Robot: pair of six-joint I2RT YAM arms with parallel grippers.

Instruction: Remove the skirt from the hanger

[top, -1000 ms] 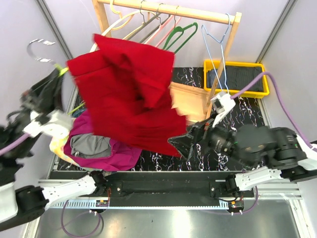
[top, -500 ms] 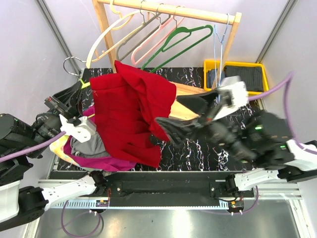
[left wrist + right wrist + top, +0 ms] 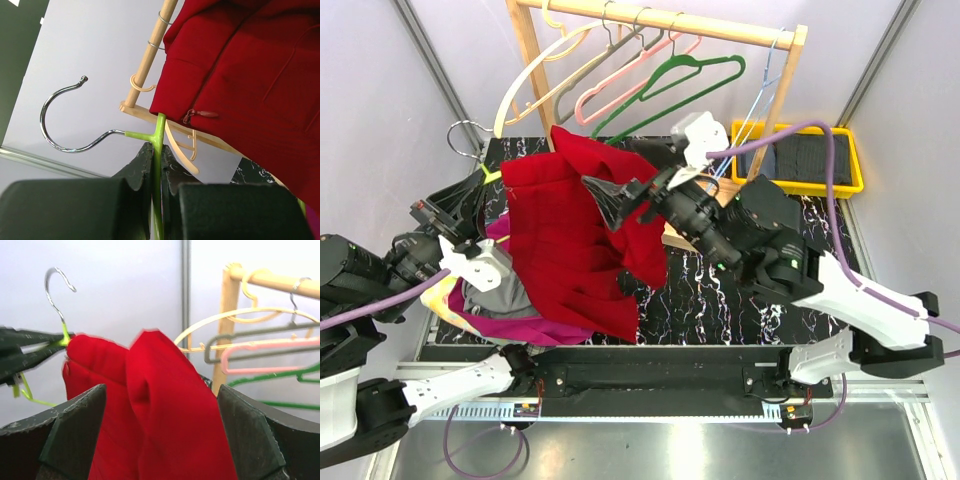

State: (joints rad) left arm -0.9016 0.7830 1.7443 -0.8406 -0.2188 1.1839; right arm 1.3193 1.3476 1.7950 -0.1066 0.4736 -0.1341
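The skirt needs to come off the hanger, so my right gripper will next grab the red skirt [image 3: 570, 235] by its raised fold [image 3: 612, 168], away from my left gripper, and pull.
The red skirt [image 3: 570, 235] hangs on a lime-green hanger [image 3: 490, 172] with a chrome hook [image 3: 460, 132], held up at the left of the top view. My left gripper [image 3: 470, 195] is shut on the hanger's green stem [image 3: 158, 165], just below the hook [image 3: 55, 115]; the skirt [image 3: 250, 90] hangs to its right. My right gripper [image 3: 610, 195] is open, its fingers [image 3: 75, 430] spread on either side of a raised fold of the skirt [image 3: 165, 410] without pinching it. The hanger and left jaws show at the left of the right wrist view [image 3: 62, 335].
A wooden rack [image 3: 660, 20] at the back carries cream, grey, pink, green and wire hangers. A pile of magenta and grey clothes [image 3: 505, 295] lies under the skirt. A yellow bin [image 3: 800, 160] of dark cloth stands at back right.
My right arm has swung from the right up and left over the skirt, its open jaws now around a top fold. The skirt and left gripper have dropped lower and settled.
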